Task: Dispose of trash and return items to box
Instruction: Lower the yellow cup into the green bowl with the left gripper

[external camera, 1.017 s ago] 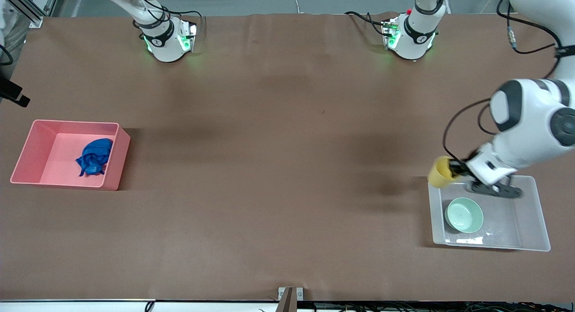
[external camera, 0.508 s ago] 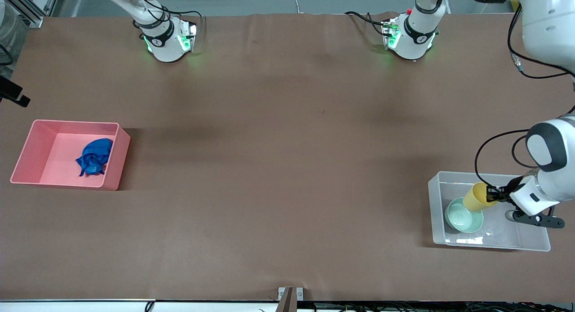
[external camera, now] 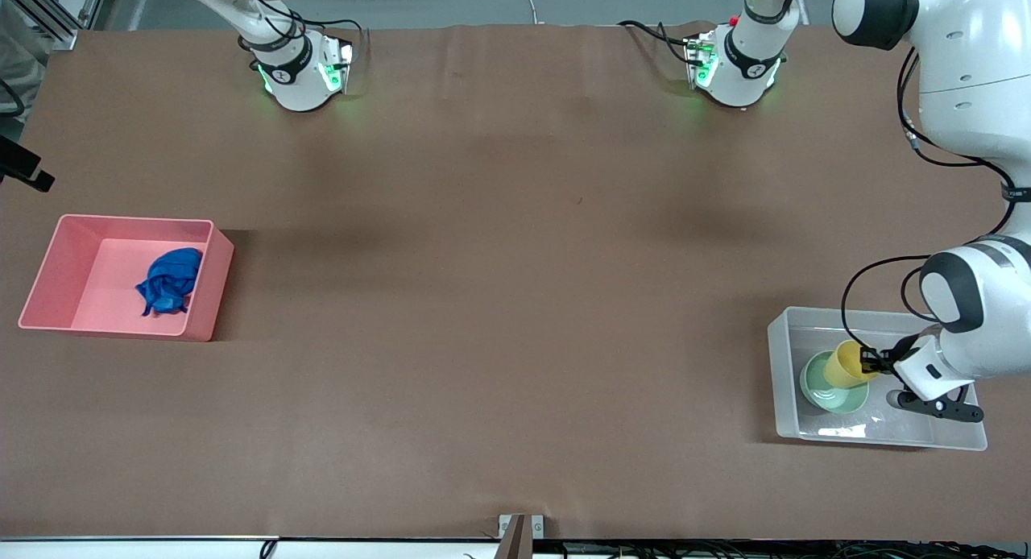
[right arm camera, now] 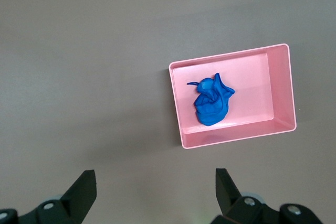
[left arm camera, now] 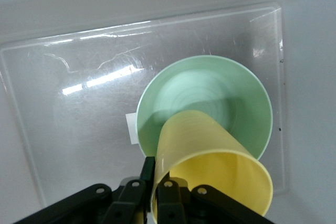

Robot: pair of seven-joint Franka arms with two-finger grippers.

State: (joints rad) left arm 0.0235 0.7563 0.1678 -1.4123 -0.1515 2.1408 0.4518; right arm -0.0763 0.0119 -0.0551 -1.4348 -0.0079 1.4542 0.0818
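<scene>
The yellow cup's base reaches inside the mint-green bowl's rim, so the cup would settle in the bowl. It is time for my left gripper to open.
My left gripper (external camera: 870,359) is shut on the rim of the yellow cup (external camera: 846,364) and holds it tilted inside the clear box (external camera: 918,432), with the cup's base over the mint-green bowl (external camera: 823,388). The left wrist view shows the gripper (left arm camera: 156,169) with one finger inside the cup (left arm camera: 210,161) and one outside, above the bowl (left arm camera: 205,93) on the box floor (left arm camera: 79,103). The blue cloth wad (external camera: 169,281) lies in the pink bin (external camera: 97,261). My right gripper (right arm camera: 155,182) is open and empty, high over the table, looking down on the cloth (right arm camera: 211,102) in the pink bin (right arm camera: 257,87).
The clear box stands near the left arm's end of the table, the pink bin near the right arm's end. Both arm bases (external camera: 294,68) (external camera: 737,64) stand at the table's edge farthest from the camera. Brown tabletop spans between the bins.
My left gripper has carried the yellow cup from over the clear box's corner into the box and lowered it onto the green bowl. The cloth and pink bin have not moved.
</scene>
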